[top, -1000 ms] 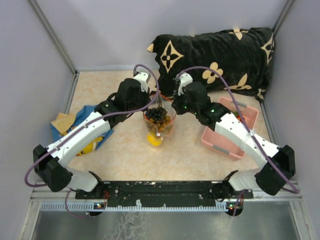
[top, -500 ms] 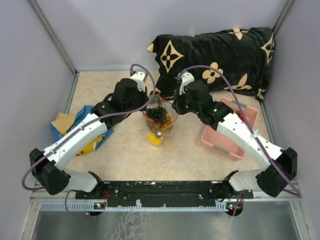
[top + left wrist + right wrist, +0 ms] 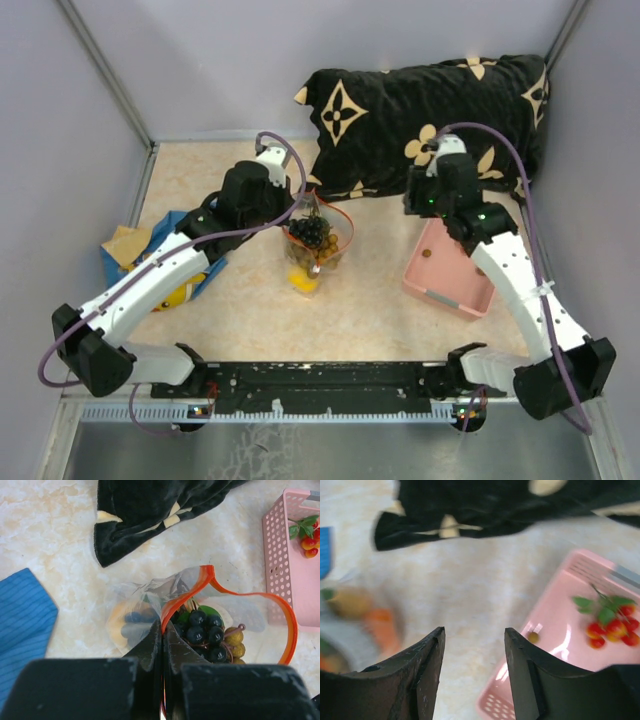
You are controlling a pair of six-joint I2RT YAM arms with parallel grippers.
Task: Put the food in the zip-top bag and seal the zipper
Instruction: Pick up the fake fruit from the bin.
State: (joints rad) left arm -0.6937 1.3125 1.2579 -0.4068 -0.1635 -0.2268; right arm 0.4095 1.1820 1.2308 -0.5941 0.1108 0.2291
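Next, my right gripper will grab the orange-red fruit bunch by one of its round fruits, leaving the green leaves (image 3: 604,605) sticking out as it carries the bunch to the zip-top bag's opening.
The zip-top bag (image 3: 318,245) stands at the table's middle with its mouth gaping. Inside it lie dark grapes (image 3: 202,630), tan berries (image 3: 234,641) and a yellow lemon (image 3: 300,279). My left gripper (image 3: 163,627) is shut on the left end of the orange-red zipper (image 3: 289,622) and shows at the bag's rim in the top view (image 3: 298,206). My right gripper (image 3: 474,632) is open and holds nothing. It hovers by the pink basket's far left corner (image 3: 419,207), apart from the bag. A bunch of small orange-red fruits with green leaves (image 3: 612,625) lies in that basket.
The pink slotted basket (image 3: 455,278) sits right of the bag, with a small tan berry (image 3: 533,637) on its floor. A black flowered pillow (image 3: 430,110) lies along the back. Blue cloth with a yellow thing (image 3: 165,272) is at the left. Walls close in on three sides.
My right gripper has let go of the bag's mouth, opened, and swung right to the pink basket. The left gripper still pinches the zipper end, and the bag's mouth hangs wider.
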